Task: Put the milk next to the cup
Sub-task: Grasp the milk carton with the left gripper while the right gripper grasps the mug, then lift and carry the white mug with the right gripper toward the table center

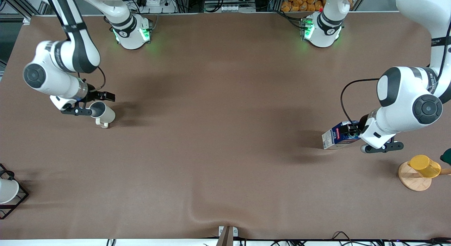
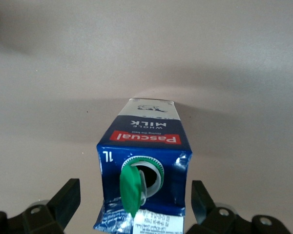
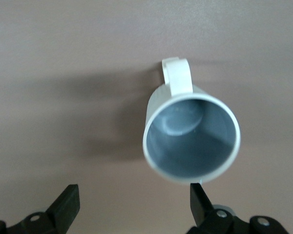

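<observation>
The milk (image 1: pixel 339 135) and the cup need to be set side by side. My right gripper will next pick up the cup by its rim (image 1: pixel 98 102), about a quarter turn from the handle.
The milk (image 1: pixel 339 135), a dark blue carton with a red band and a green cap flipped open, stands at the left arm's end of the table. My left gripper (image 1: pixel 353 130) is open with a finger on each side of the carton's top (image 2: pixel 144 161), and a gap shows on both sides. The cup (image 1: pixel 103 114), pale beige with a grey inside, stands at the right arm's end. My right gripper (image 1: pixel 92 104) is open just above and beside the cup. In the right wrist view the cup (image 3: pixel 190 141) lies off the gap between the fingers, its rim near one fingertip (image 3: pixel 199 201).
A yellow cup (image 1: pixel 424 166) sits on a wooden disc (image 1: pixel 413 179), nearer the front camera than the milk. A dark green thing (image 1: pixel 446 156) shows at the edge beside it. A white cup in a black wire rack (image 1: pixel 16 200) stands at the right arm's end, near the front edge.
</observation>
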